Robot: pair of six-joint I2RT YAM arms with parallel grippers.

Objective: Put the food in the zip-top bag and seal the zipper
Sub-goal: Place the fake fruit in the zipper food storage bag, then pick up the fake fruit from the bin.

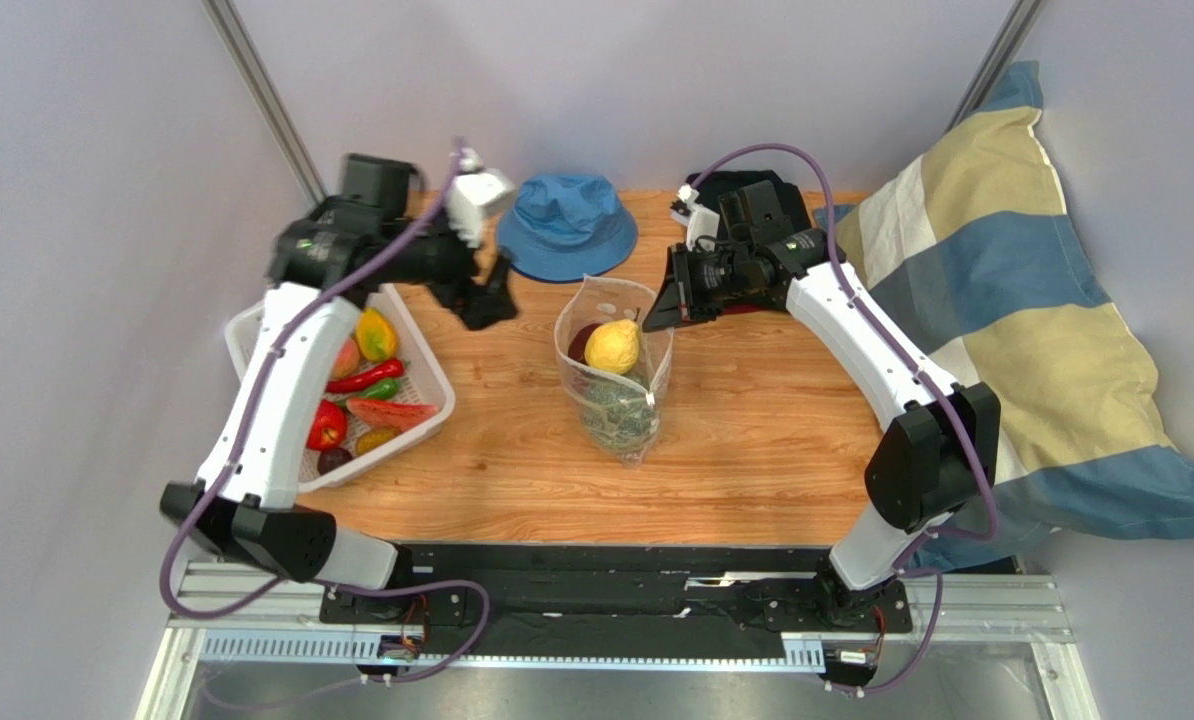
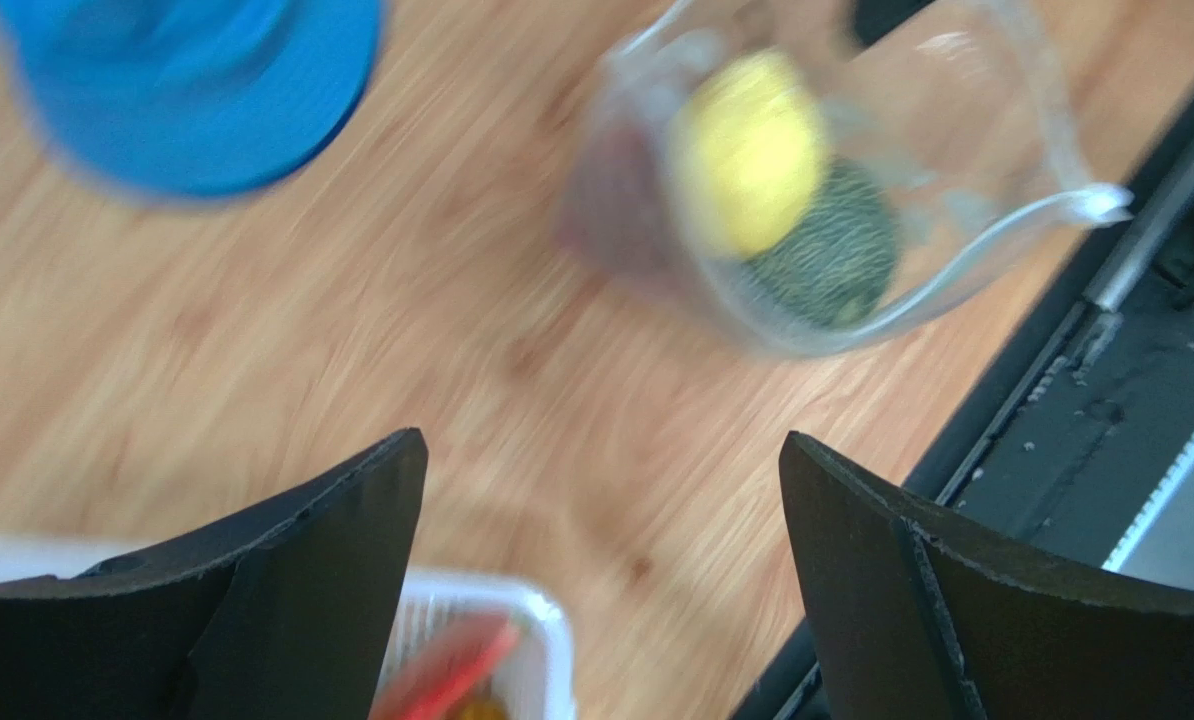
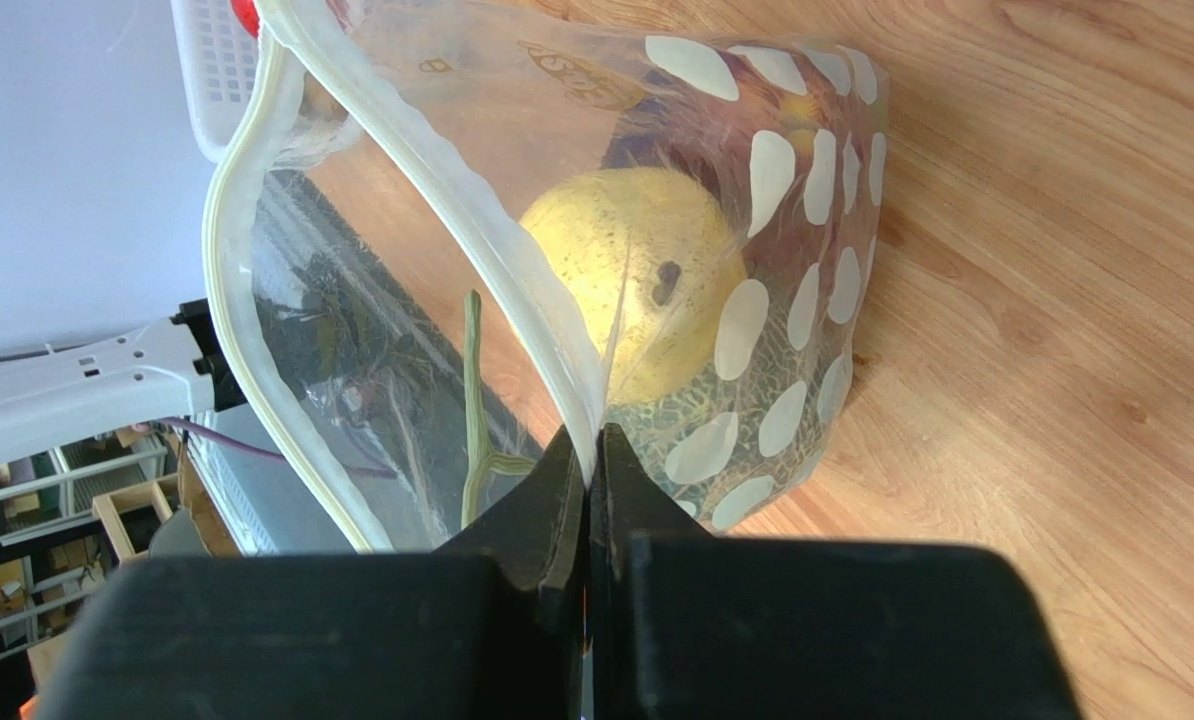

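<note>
Next, my left gripper grabs the watermelon slice (image 1: 390,414) (image 2: 449,665) across its narrow red sides, to place it in the zip-top bag's opening.
The clear zip-top bag (image 1: 615,368) with white dots stands mouth-up at the table's middle. It holds a yellow fruit (image 1: 614,347), a netted green melon (image 1: 620,410) and a dark red fruit (image 1: 579,345). My right gripper (image 3: 591,438) is shut on the bag's zipper (image 3: 468,225) rim and holds the mouth open. My left gripper (image 2: 603,465) is open and empty, above the table between the bag (image 2: 844,180) and the white basket (image 1: 415,360). The basket holds red peppers (image 1: 366,378), a watermelon slice (image 1: 390,414) and other food.
A blue hat (image 1: 566,225) lies at the back of the table behind the bag. A striped pillow (image 1: 1039,315) leans at the right side. The black base rail (image 1: 618,578) runs along the near edge.
</note>
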